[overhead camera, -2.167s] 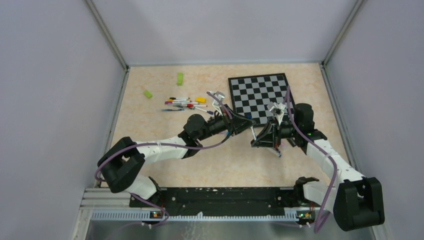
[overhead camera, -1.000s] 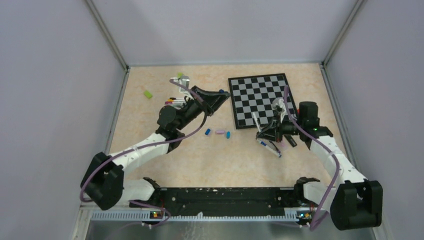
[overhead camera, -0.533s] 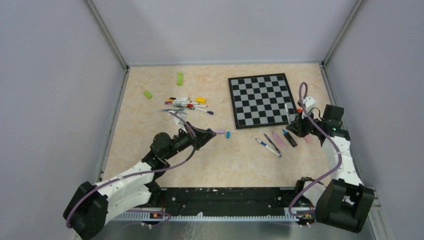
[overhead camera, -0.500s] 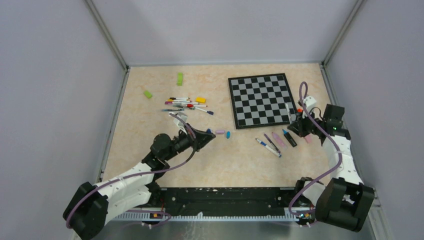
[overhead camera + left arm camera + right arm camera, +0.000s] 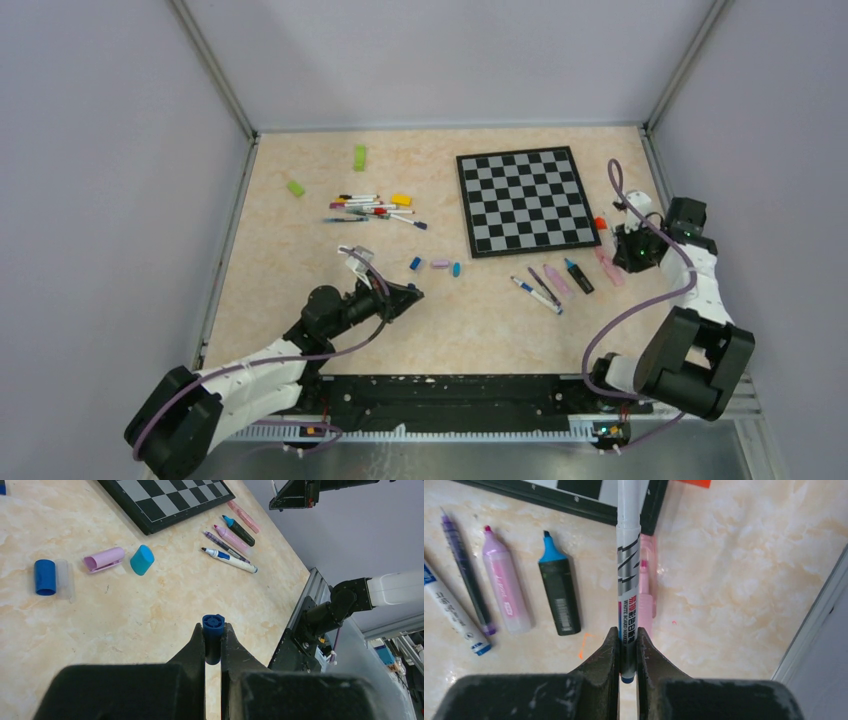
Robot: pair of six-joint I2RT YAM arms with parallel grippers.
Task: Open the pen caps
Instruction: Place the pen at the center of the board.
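The white marker pen needs to stay in my right gripper for now: it would fall onto the pink pen and the corner of the board below if I opened now. I should lower it about 6 cm and move it about 4 cm to the right first, then let go.
My left gripper (image 5: 405, 293) (image 5: 213, 634) is shut on a small blue pen cap (image 5: 213, 628), held above the table near its front middle. My right gripper (image 5: 632, 250) (image 5: 628, 641) is shut on a white marker pen (image 5: 628, 575) by its blue-ended tail, with the pen above the chessboard's near right corner. Three loose caps, blue (image 5: 415, 263) (image 5: 45, 577), pink (image 5: 440, 263) (image 5: 103, 559) and cyan (image 5: 456, 269) (image 5: 142, 560), lie left of the board. Several uncapped pens (image 5: 560, 280) (image 5: 504, 590) lie below the board's near right corner. A pile of pens (image 5: 372, 210) lies at the left.
Two green blocks (image 5: 359, 157) (image 5: 296, 188) and a yellow block (image 5: 401, 200) lie by the pen pile. A small orange piece (image 5: 600, 222) lies at the board's right edge. The right wall rail (image 5: 819, 625) is close to my right gripper.
My left gripper has drawn back toward the near edge with the blue cap. My right gripper has moved right, to the chessboard's near right corner, with the white pen.
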